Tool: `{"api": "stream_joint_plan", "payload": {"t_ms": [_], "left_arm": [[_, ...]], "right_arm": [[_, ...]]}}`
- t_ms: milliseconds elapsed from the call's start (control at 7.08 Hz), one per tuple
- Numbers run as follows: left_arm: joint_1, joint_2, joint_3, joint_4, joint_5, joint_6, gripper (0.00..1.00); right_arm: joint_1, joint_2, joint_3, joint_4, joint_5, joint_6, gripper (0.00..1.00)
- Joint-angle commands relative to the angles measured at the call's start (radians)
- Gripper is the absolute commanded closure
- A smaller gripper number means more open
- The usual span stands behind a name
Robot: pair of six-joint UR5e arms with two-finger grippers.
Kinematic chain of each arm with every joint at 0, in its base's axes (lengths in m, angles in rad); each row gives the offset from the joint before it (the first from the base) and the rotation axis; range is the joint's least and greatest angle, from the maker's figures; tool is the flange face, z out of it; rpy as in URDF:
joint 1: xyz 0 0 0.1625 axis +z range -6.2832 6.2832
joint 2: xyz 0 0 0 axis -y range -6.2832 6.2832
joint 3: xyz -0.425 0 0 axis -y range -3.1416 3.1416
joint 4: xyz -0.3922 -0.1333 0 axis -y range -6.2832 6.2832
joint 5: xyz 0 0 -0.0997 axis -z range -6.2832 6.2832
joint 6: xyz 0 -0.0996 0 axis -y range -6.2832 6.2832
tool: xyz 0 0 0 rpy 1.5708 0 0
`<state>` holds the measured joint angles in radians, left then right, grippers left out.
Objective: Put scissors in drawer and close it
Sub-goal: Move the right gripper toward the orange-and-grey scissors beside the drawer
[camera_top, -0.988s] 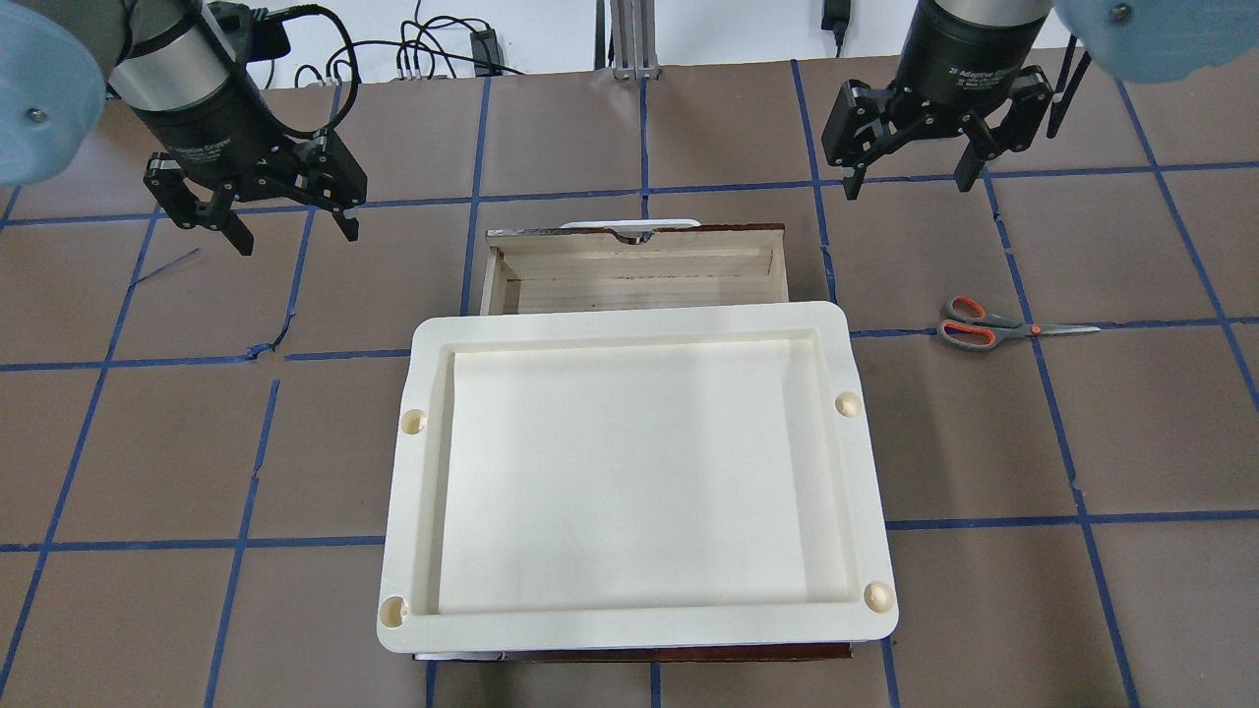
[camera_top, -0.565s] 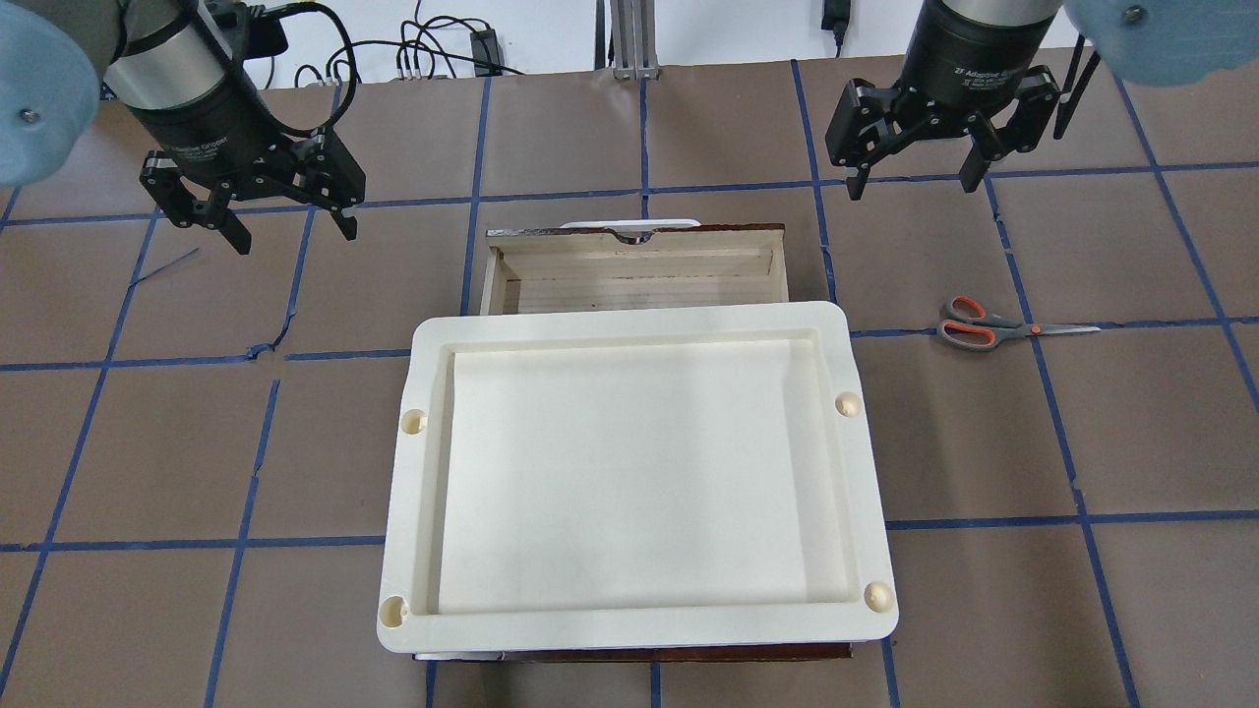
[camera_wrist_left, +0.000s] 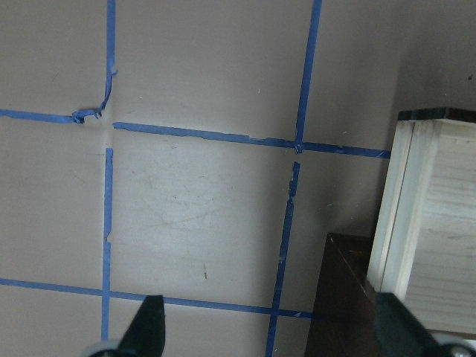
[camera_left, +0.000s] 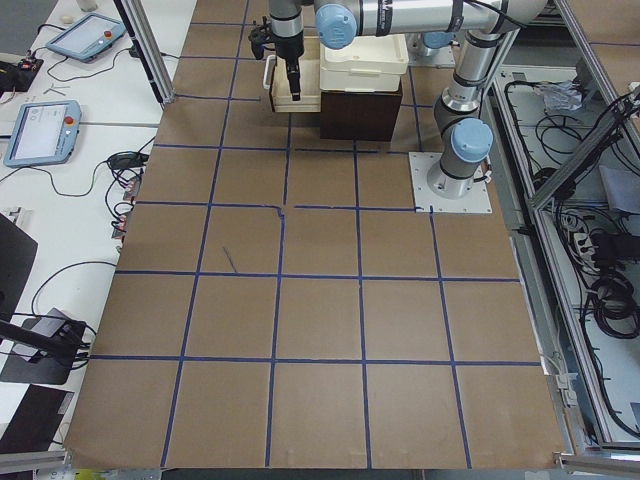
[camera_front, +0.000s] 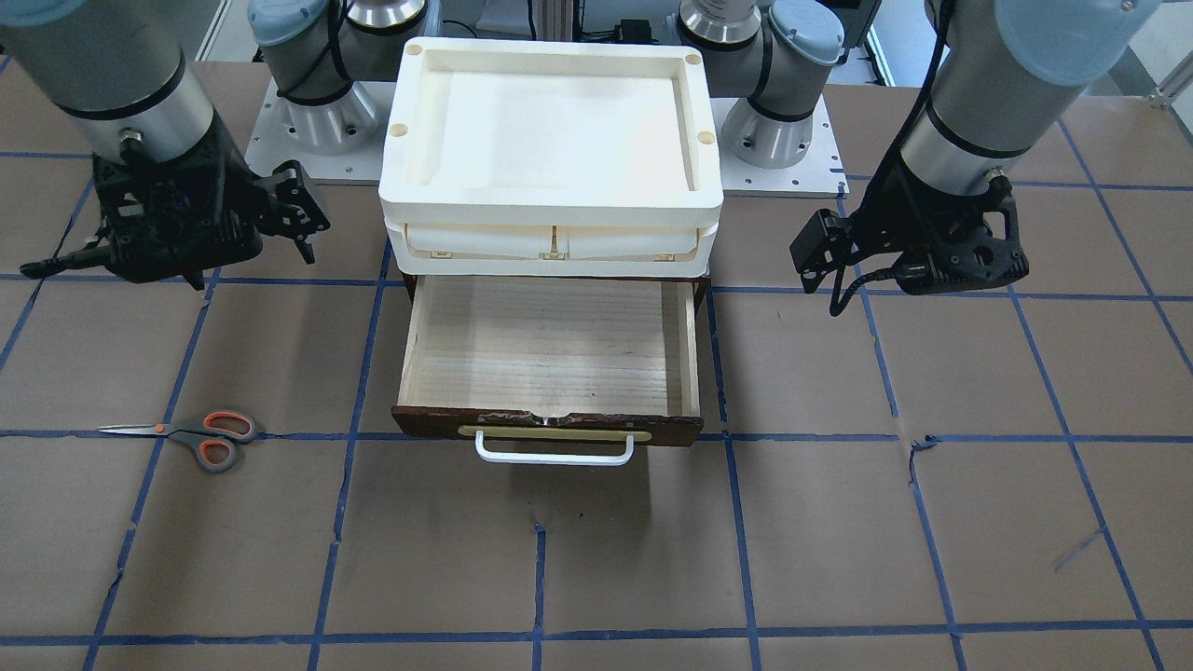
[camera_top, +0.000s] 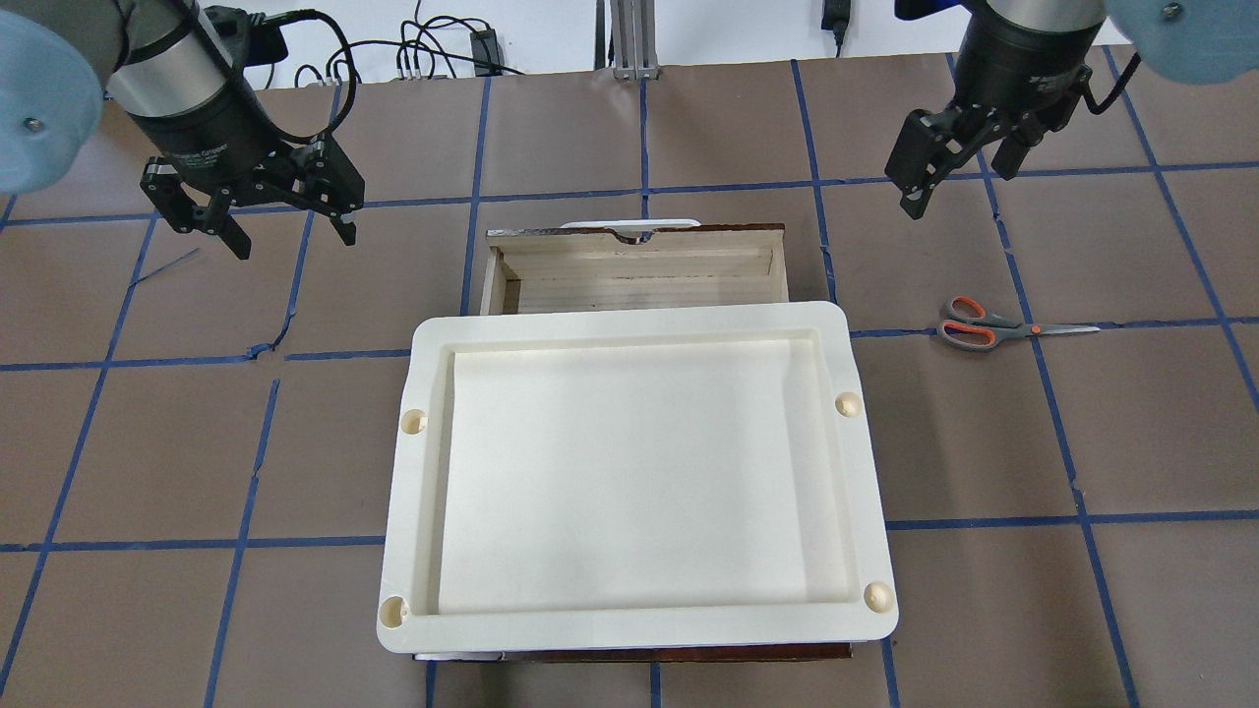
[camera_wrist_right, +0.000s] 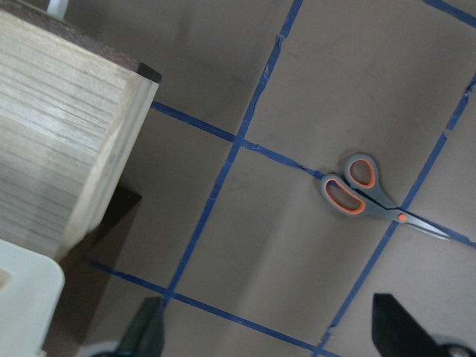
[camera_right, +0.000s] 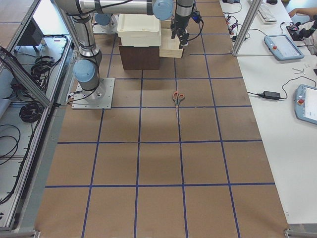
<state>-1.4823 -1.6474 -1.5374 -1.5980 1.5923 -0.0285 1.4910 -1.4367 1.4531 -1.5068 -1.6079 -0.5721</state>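
Observation:
The scissors need to go in the drawer (camera_front: 548, 341), so my right gripper should next grab them by their grey handles beside their pivot (camera_front: 185, 431).
The scissors (camera_top: 984, 326) lie flat on the table to the right of the drawer, grey handles with orange-lined loops toward it and blades pointing away. They also show in the front view (camera_front: 200, 438) and the right wrist view (camera_wrist_right: 361, 195). The drawer (camera_top: 639, 280) is pulled out and holds nothing; its dark front and white bar handle (camera_front: 555, 455) face the far side. My right gripper (camera_top: 959, 182) is open and empty, in the air beyond the scissors. My left gripper (camera_top: 293, 236) is open and empty, left of the drawer.
A cream tray-topped box (camera_top: 629, 320) sits on the dark cabinet over the drawer, near the robot's base. The table is brown paper with a blue tape grid (camera_top: 644, 187). Cables lie at the far edge (camera_top: 413, 49).
My right gripper has turned about its wrist and shifted a little to the right, still open. My left gripper has hardly moved. The scissors and the drawer have not moved.

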Motion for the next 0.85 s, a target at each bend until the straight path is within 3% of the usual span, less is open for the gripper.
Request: {"api": "stream_joint_plan", "payload": {"t_ms": [0,282,706], "left_arm": [[-0.001,0.000,-0.001,0.001,-0.002,0.001,0.00],[-0.001,0.000,-0.001,0.001,-0.002,0.001,0.00],[-0.001,-0.002,-0.004,0.001,-0.002,-0.001,0.00]], "right_arm": [[-0.113,0.041,0.047,-0.111,-0.003,-0.383,0.03],[-0.158,0.074,0.094,-0.156,-0.013,-0.593,0.03],[-0.218,0.088,0.293,-0.436,-0.012,-0.915,0.01]]}}
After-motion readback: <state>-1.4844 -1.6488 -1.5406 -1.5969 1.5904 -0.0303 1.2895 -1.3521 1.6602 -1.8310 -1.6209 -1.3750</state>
